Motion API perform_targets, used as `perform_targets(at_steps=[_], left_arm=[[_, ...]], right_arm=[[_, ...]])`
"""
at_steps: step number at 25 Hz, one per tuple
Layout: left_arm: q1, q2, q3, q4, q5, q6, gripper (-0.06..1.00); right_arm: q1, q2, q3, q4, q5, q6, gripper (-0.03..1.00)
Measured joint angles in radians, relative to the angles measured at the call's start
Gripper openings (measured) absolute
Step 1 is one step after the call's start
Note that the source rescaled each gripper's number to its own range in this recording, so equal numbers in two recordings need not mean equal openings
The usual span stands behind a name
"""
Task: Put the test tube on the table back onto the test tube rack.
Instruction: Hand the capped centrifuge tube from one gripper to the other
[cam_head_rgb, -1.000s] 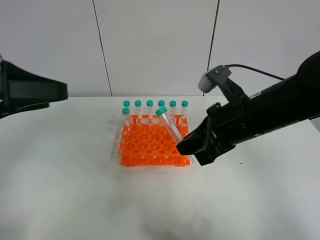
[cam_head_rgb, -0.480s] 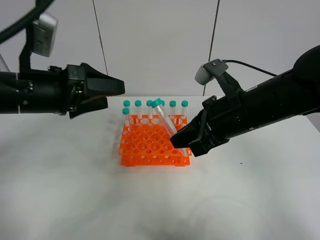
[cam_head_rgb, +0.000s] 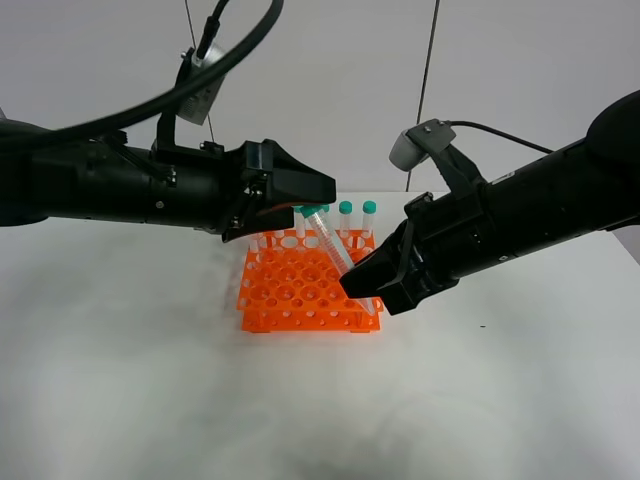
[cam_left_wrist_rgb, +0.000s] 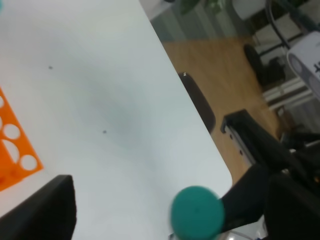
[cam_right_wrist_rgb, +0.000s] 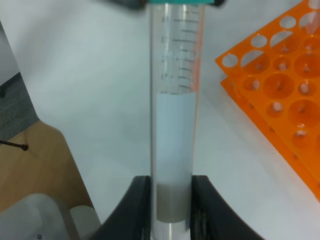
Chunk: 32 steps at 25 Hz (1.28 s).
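Note:
I should grab the test tube by its teal cap (cam_head_rgb: 314, 210) with my left gripper, so that the tube's clear lower end stays free to go into the orange rack (cam_head_rgb: 290, 292).
My right gripper (cam_head_rgb: 363, 291) is shut on the lower end of the test tube (cam_head_rgb: 335, 252) and holds it slanted above the front right of the orange test tube rack (cam_head_rgb: 290, 292), teal cap up and to the left. In the right wrist view the tube (cam_right_wrist_rgb: 175, 120) sits between the two black fingers (cam_right_wrist_rgb: 140, 202), with the rack (cam_right_wrist_rgb: 285, 65) beside it. My left gripper (cam_head_rgb: 312, 203) reaches in from the left and is open around the tube's cap (cam_left_wrist_rgb: 196, 212), which shows between its dark fingers (cam_left_wrist_rgb: 42, 210). The white table (cam_head_rgb: 150, 380) lies below.
Two more teal-capped tubes (cam_head_rgb: 357, 212) stand in the rack's back row; the left arm hides the others there. The table's rounded corner (cam_left_wrist_rgb: 227, 175) and a wooden floor with chairs lie beyond it in the left wrist view.
My left arm has swung in from the left edge and brought its open gripper to the tube's cap. My right gripper lifted the tube slightly, then held still.

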Motion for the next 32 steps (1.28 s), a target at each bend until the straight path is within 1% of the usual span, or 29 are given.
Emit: perform_targets(at_steps=[4,9,11,14,16,22,24,29,32], left_arm=[[-0.055,0.005,-0.012,-0.011,-0.001,0.002,0.97],[-0.061,0.005,-0.012,-0.026,-0.002,0.005,0.97],[-0.061,0.005,-0.012,-0.03,-0.002,0.005,0.95],[-0.061,0.005,-0.012,-0.035,-0.002,0.005,0.84],[-0.061,0.005,-0.012,-0.036,-0.002,0.005,0.78],[-0.061,0.005,-0.012,-0.036,-0.002,0.005,0.75],[-0.061,0.005,-0.012,-0.036,-0.002,0.005,0.71],[-0.061,0.005,-0.012,-0.036,-0.006,0.005,0.47],[-0.061,0.005,-0.012,-0.036,-0.016,0.005,0.4]], right_arm=[[0.0,0.0,0.0,0.0,0.009,0.0,0.02],[0.0,0.0,0.0,-0.027,0.015,0.012,0.02],[0.0,0.0,0.0,-0.04,0.015,0.027,0.02],[0.0,0.0,0.0,-0.046,0.014,0.046,0.02],[0.0,0.0,0.0,-0.046,0.012,0.049,0.02],[0.0,0.0,0.0,-0.036,0.002,0.049,0.02],[0.0,0.0,0.0,-0.025,-0.005,0.045,0.02],[0.0,0.0,0.0,-0.007,-0.007,0.031,0.02],[0.0,0.0,0.0,-0.003,-0.007,0.027,0.02]])
